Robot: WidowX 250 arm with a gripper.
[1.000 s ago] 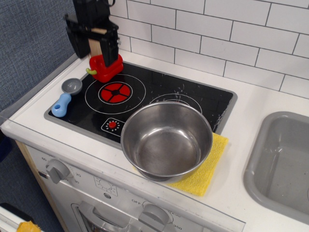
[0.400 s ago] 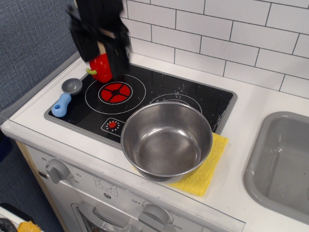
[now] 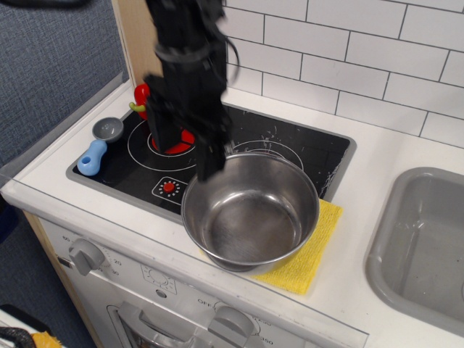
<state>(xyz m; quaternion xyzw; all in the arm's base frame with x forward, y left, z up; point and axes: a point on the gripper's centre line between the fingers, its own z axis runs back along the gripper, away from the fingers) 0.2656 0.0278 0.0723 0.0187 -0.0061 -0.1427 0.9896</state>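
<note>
The gripper grips the pot by its rim next, to move the steel pot off the yellow cloth and onto the hob.
My black gripper hangs low over the left red burner of the toy hob, right beside the left rim of the steel pot. Its two fingers stand apart with the burner showing between them, so it is open and holds nothing. The image of the arm is motion-blurred. A red toy pepper with a green stem sits behind the arm at the hob's back left corner, mostly hidden. The empty pot rests partly on a yellow cloth.
A blue-handled scoop with a grey bowl lies at the hob's left edge. A grey sink is set in the counter on the right. White tiles run along the back, and stove knobs sit on the front panel.
The gripper has left the red pepper at the back left and swung right and down towards the pot's left rim. The pepper stays on the hob corner.
</note>
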